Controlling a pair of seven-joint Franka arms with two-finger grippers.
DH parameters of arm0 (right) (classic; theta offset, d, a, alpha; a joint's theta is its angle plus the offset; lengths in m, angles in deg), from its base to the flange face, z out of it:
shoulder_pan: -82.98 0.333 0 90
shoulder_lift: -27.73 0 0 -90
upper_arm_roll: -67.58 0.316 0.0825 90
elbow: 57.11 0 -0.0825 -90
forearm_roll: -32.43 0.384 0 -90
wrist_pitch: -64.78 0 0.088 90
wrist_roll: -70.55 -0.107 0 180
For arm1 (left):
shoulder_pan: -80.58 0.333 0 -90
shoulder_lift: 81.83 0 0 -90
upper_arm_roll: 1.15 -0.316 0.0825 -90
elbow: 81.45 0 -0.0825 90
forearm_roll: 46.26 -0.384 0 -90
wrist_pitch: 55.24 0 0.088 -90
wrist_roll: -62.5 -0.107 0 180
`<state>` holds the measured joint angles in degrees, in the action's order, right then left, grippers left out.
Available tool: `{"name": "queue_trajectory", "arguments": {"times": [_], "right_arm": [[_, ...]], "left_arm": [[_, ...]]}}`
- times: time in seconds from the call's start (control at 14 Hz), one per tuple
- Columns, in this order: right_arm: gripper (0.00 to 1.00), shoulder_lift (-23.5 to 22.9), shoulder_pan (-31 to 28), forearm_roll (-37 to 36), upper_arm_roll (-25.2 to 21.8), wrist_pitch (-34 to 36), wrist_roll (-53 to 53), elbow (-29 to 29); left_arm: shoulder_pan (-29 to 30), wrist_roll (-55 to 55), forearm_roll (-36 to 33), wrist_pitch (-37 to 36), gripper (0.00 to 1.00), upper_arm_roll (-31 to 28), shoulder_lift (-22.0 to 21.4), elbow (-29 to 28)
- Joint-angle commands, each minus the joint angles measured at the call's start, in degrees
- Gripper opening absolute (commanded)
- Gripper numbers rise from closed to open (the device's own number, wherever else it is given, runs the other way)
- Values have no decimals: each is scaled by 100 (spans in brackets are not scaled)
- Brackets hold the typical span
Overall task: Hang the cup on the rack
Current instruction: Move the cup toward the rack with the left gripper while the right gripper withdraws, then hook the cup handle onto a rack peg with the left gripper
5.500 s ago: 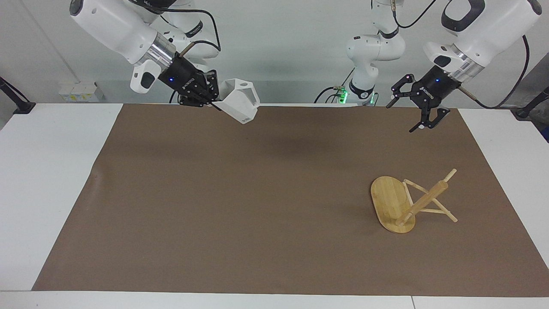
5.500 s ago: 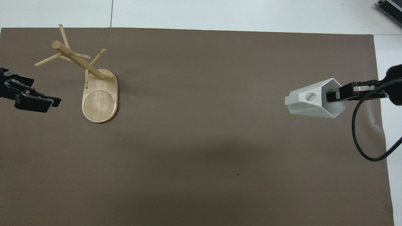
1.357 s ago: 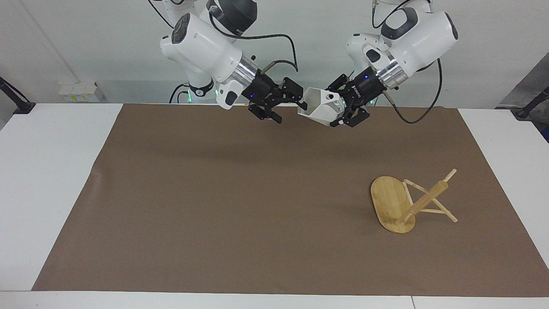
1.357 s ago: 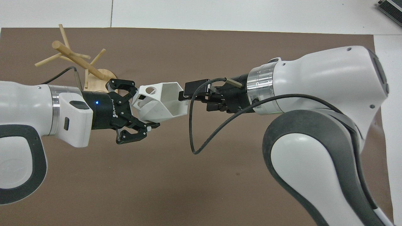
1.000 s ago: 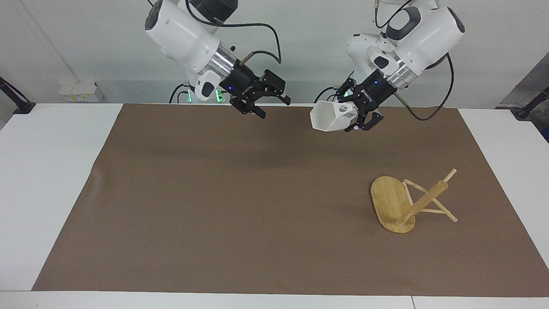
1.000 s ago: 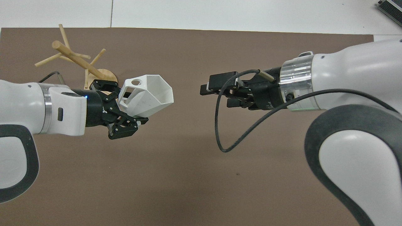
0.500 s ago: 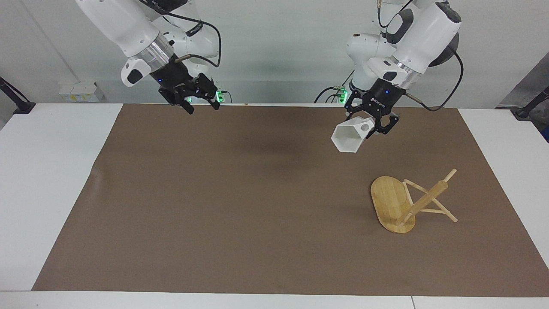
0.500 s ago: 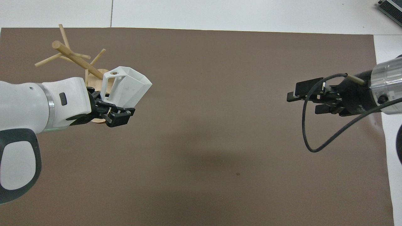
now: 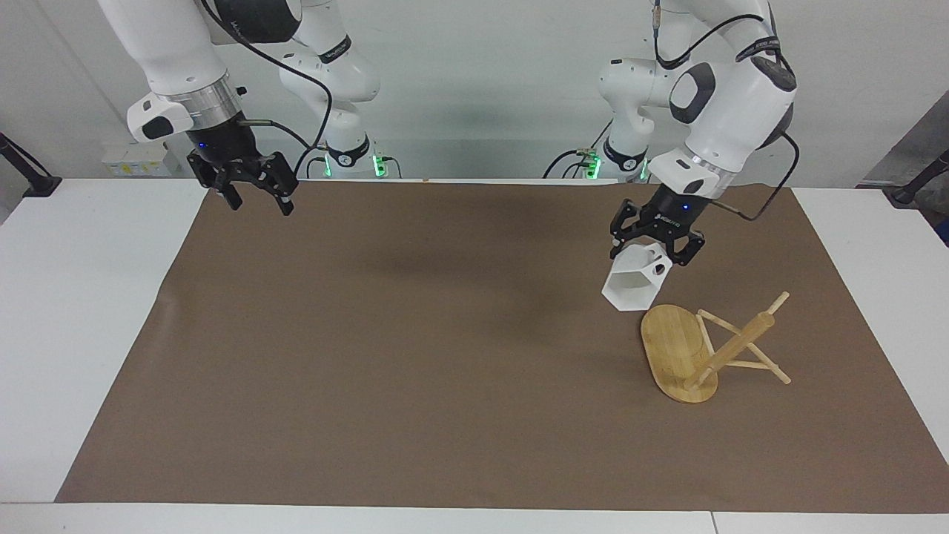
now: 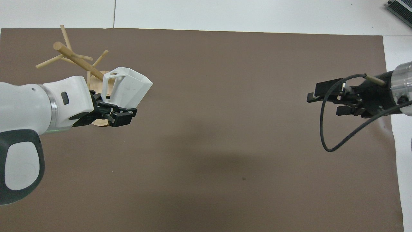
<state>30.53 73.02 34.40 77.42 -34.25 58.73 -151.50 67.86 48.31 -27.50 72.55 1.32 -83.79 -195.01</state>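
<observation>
The cup's handle (image 10: pixel 105 87) has yet to reach the rack's upper peg (image 10: pixel 83 57), so the robot's left gripper should move about 10 cm across toward that peg and lower about 3 cm first. It should keep holding the cup until it hangs on that peg.
The cup (image 9: pixel 632 287) (image 10: pixel 127 85), white and faceted, hangs tilted in the air with its hexagonal mouth turned down and outward. My left gripper (image 9: pixel 655 254) (image 10: pixel 112 108) is shut on its handle end. It holds the cup high over the mat near the rack, about level with the rack's top. The rack (image 9: pixel 734 347) (image 10: pixel 77 61) is a bamboo mug tree with a thick post and thin pegs, standing toward the left arm's end of the table. My right gripper (image 9: pixel 252 196) (image 10: pixel 325 100) is open with nothing in it, over the mat at the right arm's end.
A brown mat (image 9: pixel 415 334) covers most of the white table (image 9: pixel 89 311). A black cable (image 10: pixel 328 129) loops down from the right wrist.
The cup passed from my right gripper to my left. Over the last second the left arm carried it toward the rack, and the right arm drew back to its own end.
</observation>
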Motion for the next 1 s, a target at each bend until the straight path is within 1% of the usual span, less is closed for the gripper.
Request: {"name": "queue_trajectory", "arguments": {"times": [0.0, 0.07, 0.21, 0.29, 0.5, 0.57, 0.93], "right_arm": [[100, 10, -155, -442, 71, -169, 224, -10], [100, 10, -243, -513, 80, -196, 372, -27], [100, 28, -471, -514, 80, -379, 1091, -115], [100, 45, -550, -514, 80, -433, 1190, -150], [100, 98, -569, -496, 62, -293, 1191, -264], [100, 98, -569, -496, 62, -267, 1191, -265], [100, 81, -560, -408, 71, 190, 1191, -124]], "left_arm": [[68, 302, -257, 53, 0, -9, 432, 421], [164, 355, -293, 62, 0, -9, 494, 483], [191, 425, -363, 62, 0, -9, 670, 641], [191, 487, -416, 88, 0, -17, 775, 712], [322, 540, -425, 132, 0, -18, 917, 879], [340, 740, -434, 124, 0, -26, 978, 984], [463, 1207, -583, 97, 0, -44, 1014, 1020]]}}
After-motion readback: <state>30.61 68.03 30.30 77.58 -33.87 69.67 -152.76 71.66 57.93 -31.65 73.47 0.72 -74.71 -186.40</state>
